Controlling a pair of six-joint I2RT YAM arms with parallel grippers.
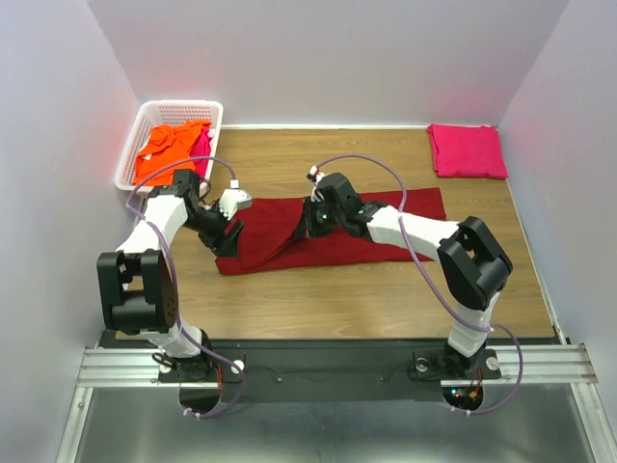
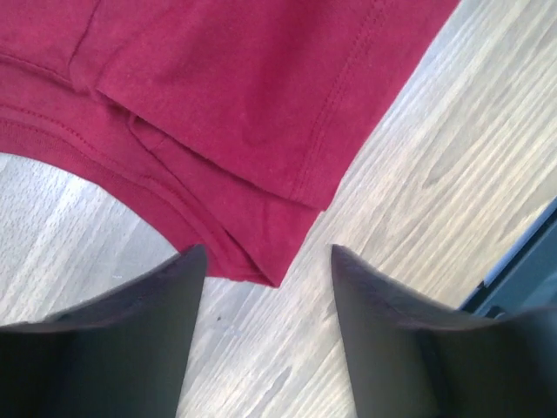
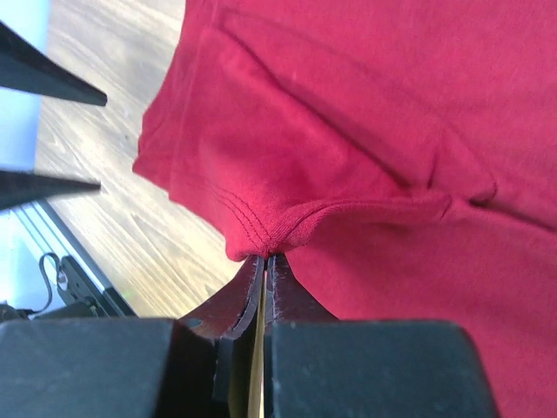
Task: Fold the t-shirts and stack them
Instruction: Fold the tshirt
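My left gripper grabs the dark red shirt by its folded corner [image 1: 226, 267] [image 2: 273, 266] next, to fold the shirt evenly, matching my right gripper's hemmed edge.
A dark red t-shirt [image 1: 328, 236] lies partly folded across the middle of the wooden table [image 1: 318, 289]. My left gripper [image 1: 229, 231] is open and empty, its fingers [image 2: 165, 296] straddling bare wood just short of the shirt's folded corner [image 2: 261, 200]. My right gripper [image 1: 310, 224] is shut on a hemmed edge of the dark red shirt [image 3: 270, 235], pinching a bunched fold. A folded magenta-pink t-shirt [image 1: 467, 150] lies at the far right corner. An orange t-shirt [image 1: 170, 145] and a bit of pink cloth [image 1: 202, 143] lie in the basket.
A white lattice basket [image 1: 145, 116] stands at the far left corner. White walls close in the table on three sides. The metal mounting rail [image 1: 328, 367] with both arm bases runs along the near edge.
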